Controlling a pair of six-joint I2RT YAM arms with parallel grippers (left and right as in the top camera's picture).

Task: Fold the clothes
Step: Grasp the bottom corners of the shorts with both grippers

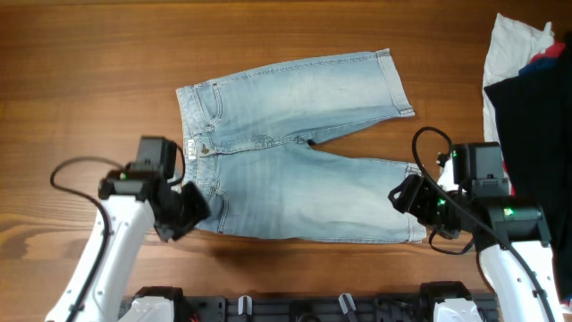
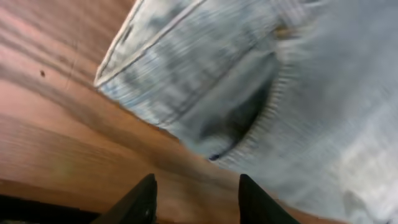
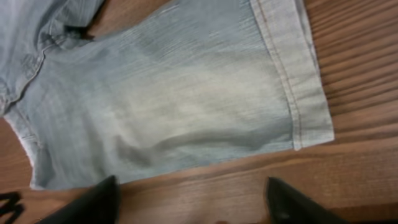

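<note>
The robot's right gripper should next take hold of the shorts' near leg by its outer hem corner (image 1: 416, 233) (image 3: 311, 138), and the robot will then fold that leg onto the far leg.
The clothes (image 1: 286, 192) are light blue denim shorts lying flat on the wooden table, waistband to the left, both legs pointing right. My left gripper (image 1: 185, 211) sits at the near corner of the waistband. In the left wrist view it (image 2: 198, 200) is open over bare wood, with the waistband and a pocket (image 2: 249, 118) just beyond the fingertips. My right gripper (image 1: 405, 195) is at the hem of the near leg. In the right wrist view it (image 3: 193, 202) stands wide open over bare wood, the leg (image 3: 174, 93) and its hem (image 3: 292, 74) lying ahead of it.
A pile of white, dark navy and red garments (image 1: 527, 80) lies at the back right corner, close to the right arm. Black fixtures (image 1: 313, 309) line the table's front edge.
</note>
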